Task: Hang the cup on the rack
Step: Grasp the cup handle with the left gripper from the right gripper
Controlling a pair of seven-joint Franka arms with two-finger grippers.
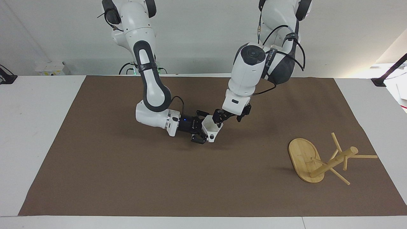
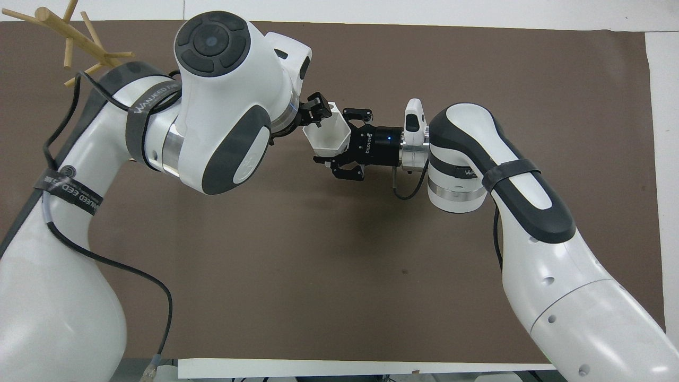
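Note:
I need to grab the cup by its handle with my left gripper next, because the fingers of my right gripper already hold the body of the cup.
The white faceted cup hangs over the middle of the brown mat. My right gripper is shut on its base end, with the open mouth turned toward the left arm's end. My left gripper is open at the cup's rim, and one of its fingertips is level with the mouth. Whether it touches the cup I cannot tell. The bamboo rack lies tipped over at the left arm's end of the mat. In the overhead view only its post and pegs show past the left arm.
A brown mat covers most of the white table. The left arm's bulky elbow reaches across above the mat between the rack and the cup.

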